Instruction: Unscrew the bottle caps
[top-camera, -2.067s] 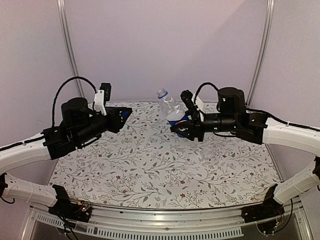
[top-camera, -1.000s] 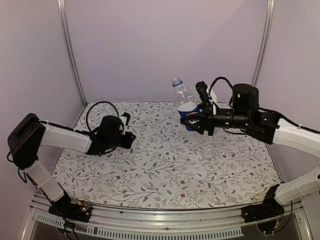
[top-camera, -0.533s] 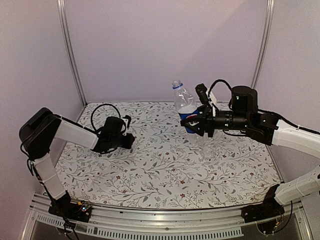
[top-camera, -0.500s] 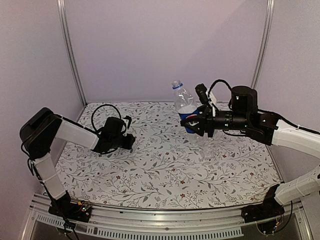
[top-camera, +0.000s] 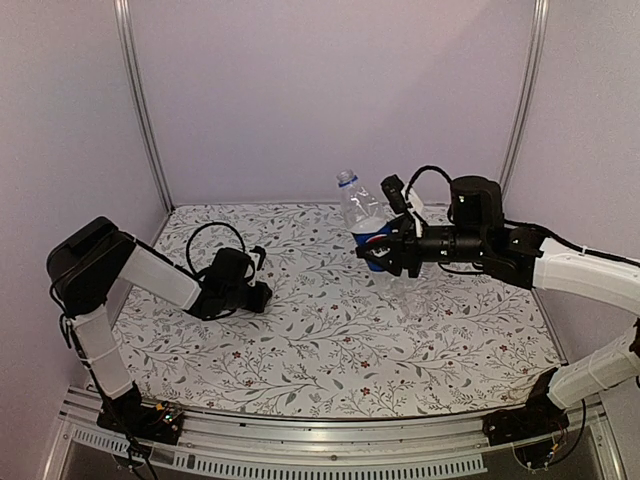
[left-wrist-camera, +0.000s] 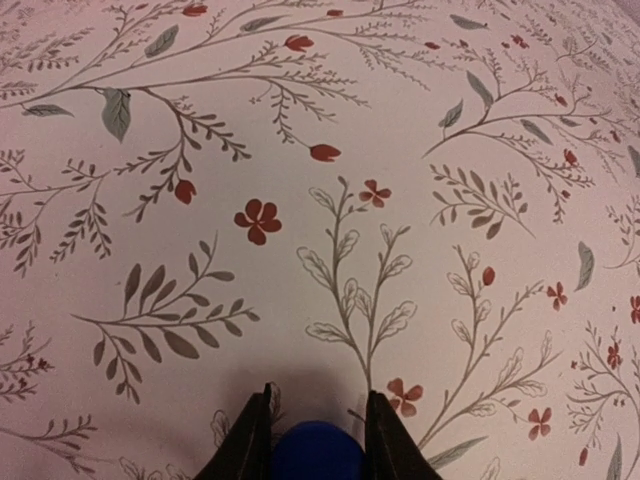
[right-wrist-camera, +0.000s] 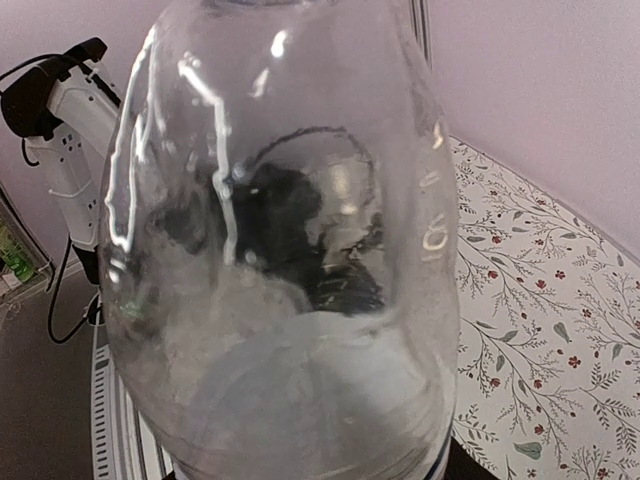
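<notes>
My left gripper should open now. The blue cap is just above flat, empty cloth, so it would end up on the cloth below.
My right gripper (top-camera: 385, 250) is shut on the Pepsi bottle (top-camera: 367, 225) at its label and holds it tilted above the back middle of the table. The bottle's neck (top-camera: 346, 180) shows a blue ring and no cap. In the right wrist view the clear bottle (right-wrist-camera: 280, 250) fills the frame and hides my fingers. My left gripper (top-camera: 258, 296) is low over the table at the left. In the left wrist view it (left-wrist-camera: 318, 395) is shut on the blue cap (left-wrist-camera: 315, 455), just above the cloth. The shorter bottle and the pale cap are not in view.
The table has a floral cloth (top-camera: 320, 340). Lilac walls close it in at the back and sides, with metal posts (top-camera: 140, 100) at the back corners. A metal rail (top-camera: 330, 440) runs along the near edge.
My left arm has folded down and brought its gripper low to the table at the left. My right gripper moved the bottle only a little.
</notes>
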